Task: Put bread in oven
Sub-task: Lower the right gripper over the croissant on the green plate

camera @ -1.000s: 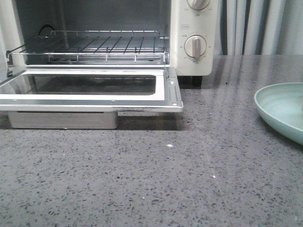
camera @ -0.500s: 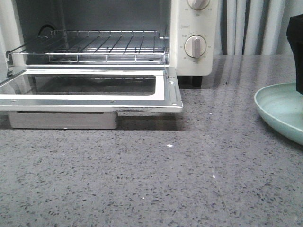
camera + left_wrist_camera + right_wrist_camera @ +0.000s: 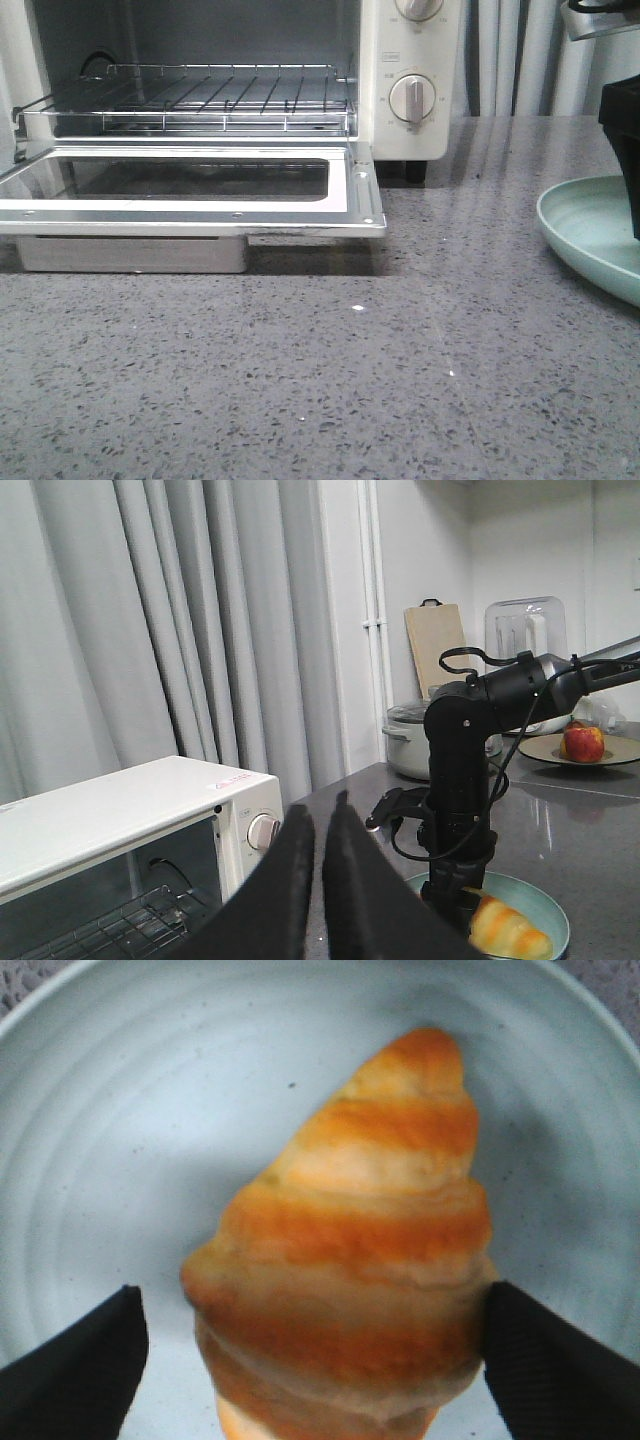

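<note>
My fingertips reach down beside the bread's wide end [image 3: 335,1345] over the plate, so it is time for my right gripper to close on the bread now.
The bread [image 3: 350,1260], a golden ridged roll, lies on a pale green plate [image 3: 100,1110]. My right gripper [image 3: 310,1295] is open and straddles its wide end; one finger touches the roll's side, the other stands a little apart from it. In the front view the gripper [image 3: 625,150] shows as a dark shape over the plate [image 3: 590,230] at the right edge. The white oven [image 3: 400,60] stands at the back left with its door [image 3: 200,205] dropped flat and its wire rack [image 3: 200,95] bare. My left gripper [image 3: 318,820] hangs shut and empty in the air, well clear of the oven [image 3: 120,810].
The open door juts out over the grey speckled counter [image 3: 320,380]. Behind the plate are a pot [image 3: 410,740], a cutting board [image 3: 435,645], a clear container [image 3: 525,630] and an apple [image 3: 583,742] on a dish. Curtains hang behind the oven.
In the front view the right arm has come into sight at the right edge and lowered over the plate. The oven and its door have not moved.
</note>
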`<state>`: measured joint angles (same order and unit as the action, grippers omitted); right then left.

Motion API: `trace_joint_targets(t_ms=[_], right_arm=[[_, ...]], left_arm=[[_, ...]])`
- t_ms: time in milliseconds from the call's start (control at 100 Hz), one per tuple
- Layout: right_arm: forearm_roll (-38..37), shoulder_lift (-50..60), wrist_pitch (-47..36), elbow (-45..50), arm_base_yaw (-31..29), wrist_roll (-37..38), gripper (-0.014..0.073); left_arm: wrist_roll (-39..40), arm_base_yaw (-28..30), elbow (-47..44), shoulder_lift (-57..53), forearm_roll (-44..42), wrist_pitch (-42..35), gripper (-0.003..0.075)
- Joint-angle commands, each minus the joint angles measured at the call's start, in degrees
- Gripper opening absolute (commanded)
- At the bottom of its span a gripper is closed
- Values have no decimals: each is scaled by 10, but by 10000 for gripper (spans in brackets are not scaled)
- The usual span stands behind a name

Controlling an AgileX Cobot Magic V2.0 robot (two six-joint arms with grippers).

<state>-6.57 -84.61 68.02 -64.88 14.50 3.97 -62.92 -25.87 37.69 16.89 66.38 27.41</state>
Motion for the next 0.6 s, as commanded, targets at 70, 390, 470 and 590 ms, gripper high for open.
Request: trace_joint_targets(t_ms=[70,390,470,590], right_arm=[[3,14,22,-17,-1,0,489],[3,16,27,-17,-1,0,-71],[3,21,28,-17,-1,0,-73],[3,43,30,-23,-1,0,-73]], left_arm=[[7,-5,19,7,14,-20,-20],[7,-5,19,7,14,-20,-20],[7,-5,19,7,14,-20,-20],[7,-5,19,7,14,-20,-20]])
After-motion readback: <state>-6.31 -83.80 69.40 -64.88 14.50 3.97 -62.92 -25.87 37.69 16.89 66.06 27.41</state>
